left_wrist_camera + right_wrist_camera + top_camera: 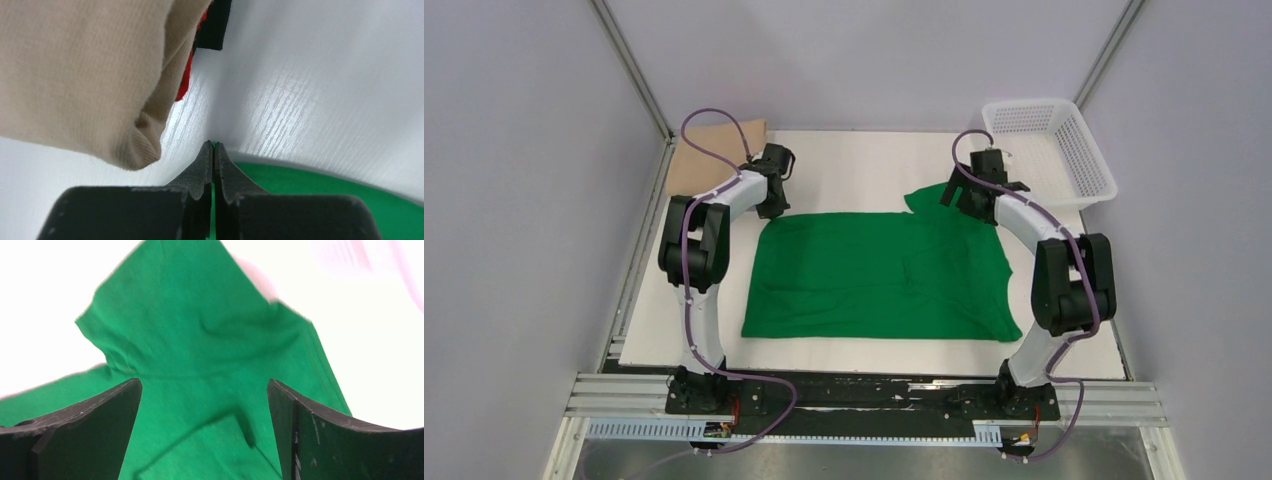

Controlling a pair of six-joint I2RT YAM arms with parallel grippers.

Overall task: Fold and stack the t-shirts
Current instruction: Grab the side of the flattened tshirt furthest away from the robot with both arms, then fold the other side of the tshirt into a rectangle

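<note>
My right gripper should next grab the green t-shirt's far edge at the sleeve, matching my left gripper's corner, for an even fold.
The bright green t-shirt [879, 275] lies spread flat on the white table [854, 160]. My left gripper [773, 203] is at the shirt's far left corner. In the left wrist view its jaws [213, 146] are pressed together with a strip of green cloth [320, 192] between them. My right gripper [955, 196] hovers open over the shirt's far right part, where a sleeve [185, 315] sticks out; nothing is between its fingers [205, 382]. A folded tan t-shirt [709, 150] lies at the far left corner and fills the upper left of the left wrist view [75, 70], with a black t-shirt [216, 25] under it.
A white mesh basket [1049, 150] stands at the far right corner. A bit of red cloth [187, 75] shows between the tan and black shirts. Grey walls and metal frame rails enclose the table.
</note>
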